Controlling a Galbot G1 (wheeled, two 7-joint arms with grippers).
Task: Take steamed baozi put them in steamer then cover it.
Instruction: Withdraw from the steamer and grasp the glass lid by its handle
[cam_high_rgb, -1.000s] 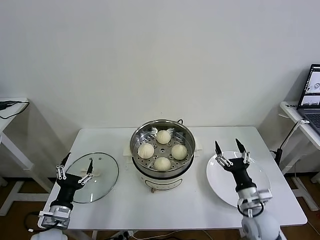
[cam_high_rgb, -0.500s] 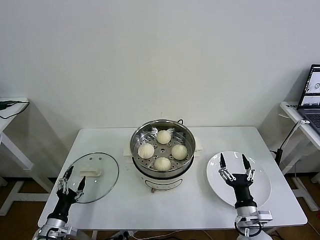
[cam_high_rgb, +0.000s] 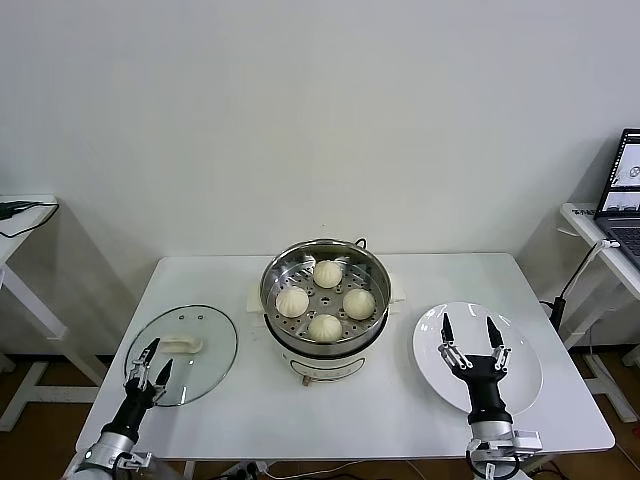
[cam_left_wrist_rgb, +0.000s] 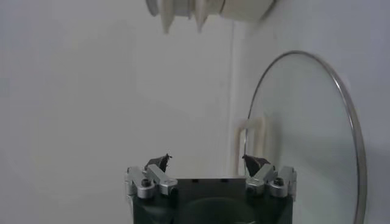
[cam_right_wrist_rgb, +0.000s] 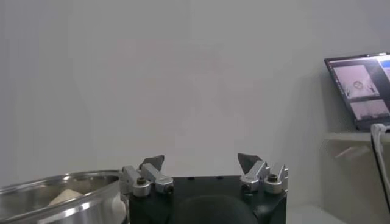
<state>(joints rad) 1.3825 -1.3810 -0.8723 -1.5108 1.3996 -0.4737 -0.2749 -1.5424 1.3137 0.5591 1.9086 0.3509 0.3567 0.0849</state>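
My left gripper grabs the glass lid by its white handle (cam_high_rgb: 182, 344) next, to cover the steamer of baozi (cam_high_rgb: 325, 295).
The steamer (cam_high_rgb: 325, 290) stands mid-table on its white base, uncovered. Several cream-white steamed baozi lie on its perforated floor, one at the back (cam_high_rgb: 328, 273) and one at the front (cam_high_rgb: 325, 327). Left of it, the glass lid (cam_high_rgb: 205, 365) with a white handle (cam_high_rgb: 182, 344) lies flat on the table. My left gripper (cam_high_rgb: 150, 362) is open and empty at the lid's near left rim; its wrist view shows the lid (cam_left_wrist_rgb: 304, 140) ahead. My right gripper (cam_high_rgb: 469, 335) stands open and empty over the white plate (cam_high_rgb: 524, 370). The right wrist view catches the steamer rim (cam_right_wrist_rgb: 61, 189).
The plate holds nothing. A laptop (cam_high_rgb: 625, 190) sits on a side desk at far right, and another desk (cam_high_rgb: 20, 215) stands at far left. A cable hangs beside the right desk. A white wall runs behind the table.
Both arms have drawn back and lower toward the table's front edge. The left gripper slid from above the lid's left rim to its near edge. Both stayed open.
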